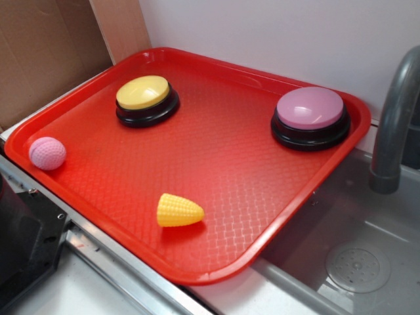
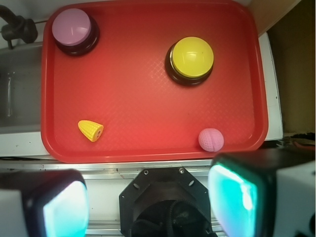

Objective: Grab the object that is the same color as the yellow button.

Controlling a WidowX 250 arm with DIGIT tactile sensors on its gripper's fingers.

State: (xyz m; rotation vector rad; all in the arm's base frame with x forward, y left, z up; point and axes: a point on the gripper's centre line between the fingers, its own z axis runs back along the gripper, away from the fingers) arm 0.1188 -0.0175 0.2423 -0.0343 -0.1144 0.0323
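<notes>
The gripper grabs the corn cob by its thick end [image 1: 168, 211] next, to pick out the object matching the yellow button [image 1: 146, 100].
A small yellow toy corn cob [image 1: 178, 210] [image 2: 91, 130], the object, lies on its side near the front of the red tray [image 1: 216, 157] [image 2: 138, 98]. The yellow button [image 1: 146, 100] [image 2: 191, 59], domed on a black base, stands at the tray's back left in the exterior view. In the wrist view my gripper [image 2: 148, 202] hangs high above the near side of the tray, over the robot's black base. Its two fingers [image 2: 237, 197] stand wide apart with nothing between them. The gripper does not show in the exterior view.
A pink-topped button [image 1: 310, 117] [image 2: 74, 30] stands at the tray's other back corner. A pink dimpled ball [image 1: 47, 153] [image 2: 211, 139] rests at the tray's edge. A grey sink [image 1: 354, 262] with a tap [image 1: 394, 125] lies beside the tray. Cardboard [image 1: 46, 46] leans behind.
</notes>
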